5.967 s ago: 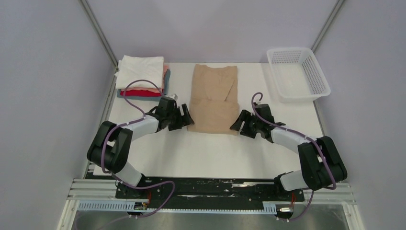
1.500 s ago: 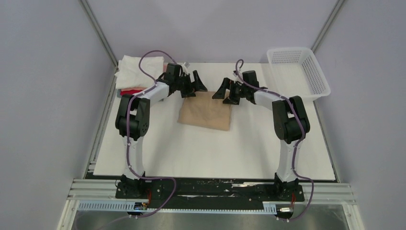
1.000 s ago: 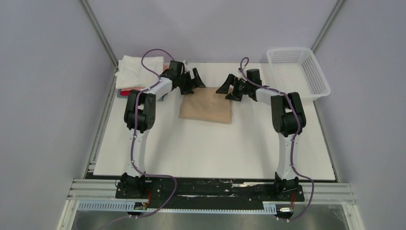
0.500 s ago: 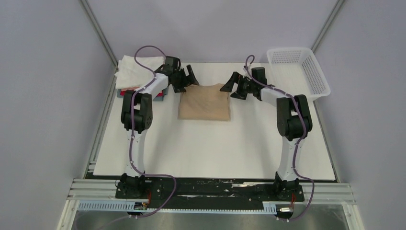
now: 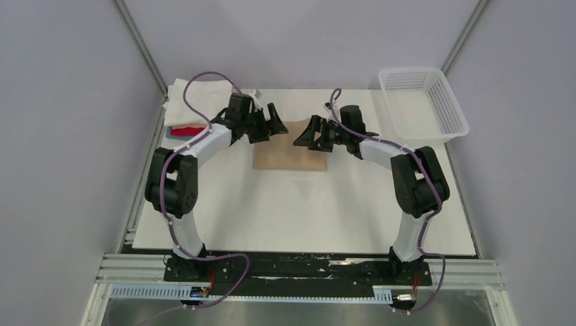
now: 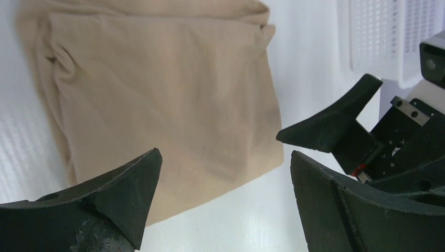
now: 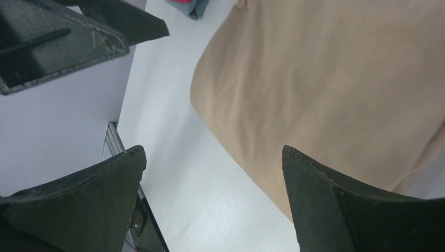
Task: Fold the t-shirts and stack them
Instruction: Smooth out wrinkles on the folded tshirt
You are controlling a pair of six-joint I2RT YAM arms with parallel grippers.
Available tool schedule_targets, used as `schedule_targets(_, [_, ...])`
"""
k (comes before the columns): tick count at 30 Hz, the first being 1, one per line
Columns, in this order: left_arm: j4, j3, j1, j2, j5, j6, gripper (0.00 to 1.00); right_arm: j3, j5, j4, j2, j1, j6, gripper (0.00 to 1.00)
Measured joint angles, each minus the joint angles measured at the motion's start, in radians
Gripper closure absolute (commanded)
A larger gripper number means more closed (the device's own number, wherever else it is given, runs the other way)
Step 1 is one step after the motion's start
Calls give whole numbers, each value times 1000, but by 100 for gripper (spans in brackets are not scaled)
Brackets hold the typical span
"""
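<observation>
My left gripper grabs the folded tan t-shirt's side edge facing the stack next, to lay the t-shirt folded on top.
The tan t-shirt point(image 5: 290, 157) lies folded into a small rectangle at the middle of the white table. It fills the left wrist view point(image 6: 157, 94) and the right wrist view point(image 7: 325, 84). My left gripper point(image 5: 268, 124) is open and empty, hovering over the shirt's far left corner point(image 6: 224, 157). My right gripper point(image 5: 307, 134) is open and empty over its far right part point(image 7: 212, 152). The two grippers face each other closely. A stack of folded t-shirts point(image 5: 185, 102), white on top with red point(image 5: 182, 129) below, sits at the far left.
A white mesh basket point(image 5: 422, 102) stands at the far right corner and shows in the left wrist view point(image 6: 388, 31). The table's left edge has a metal rail point(image 5: 146, 176). Grey walls enclose the sides and back.
Six seconds ago the tan shirt lay long, and it is now folded in half. In the last half second both open grippers rose and opened wider, over the shirt's far edge.
</observation>
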Motion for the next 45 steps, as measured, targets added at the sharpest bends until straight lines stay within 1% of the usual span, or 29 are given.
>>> schedule_targets(7, [68,-159,-2,111,66,-39,0,-111,32,21,86,-8,15,0])
schedule_targets(9, [94,-177,1,103,78,-49,0,-132,24,52,85,-18,26,0])
schedule_targets(15, [166,-272,-5,46,36,-51,0,-196,28,135,63,-25,34,0])
schedule_targets(20, [106,-283,-11,-6,-42,-32,0,-206,43,108,31,-36,31,0])
schedule_targets(23, [43,-283,-8,-59,-126,-13,0,-223,94,50,-47,-51,9,0])
schedule_targets(26, [-3,-282,2,-119,-222,9,0,-246,140,8,-169,-61,-16,0])
schedule_targets(28, [-21,-269,11,-129,-258,21,0,-260,166,1,-245,-65,-28,0])
schedule_targets(30, [-56,-227,26,-107,-284,32,0,-280,191,-1,-315,-66,-38,0])
schedule_targets(33, [-83,-142,45,-29,-306,49,0,-319,240,-22,-401,-70,-45,0])
schedule_targets(38, [-113,-56,58,111,-272,82,1,-378,369,-115,-509,-84,-50,0])
schedule_targets(40, [-117,-46,58,148,-244,86,5,-402,415,-144,-551,-91,-58,0])
schedule_targets(42, [-113,-30,57,154,-217,87,13,-420,461,-168,-591,-98,-68,0])
schedule_targets(43, [-108,-27,56,156,-206,84,14,-425,481,-174,-605,-103,-73,0])
schedule_targets(45, [-104,-28,49,169,-187,76,21,-434,511,-175,-624,-116,-83,0])
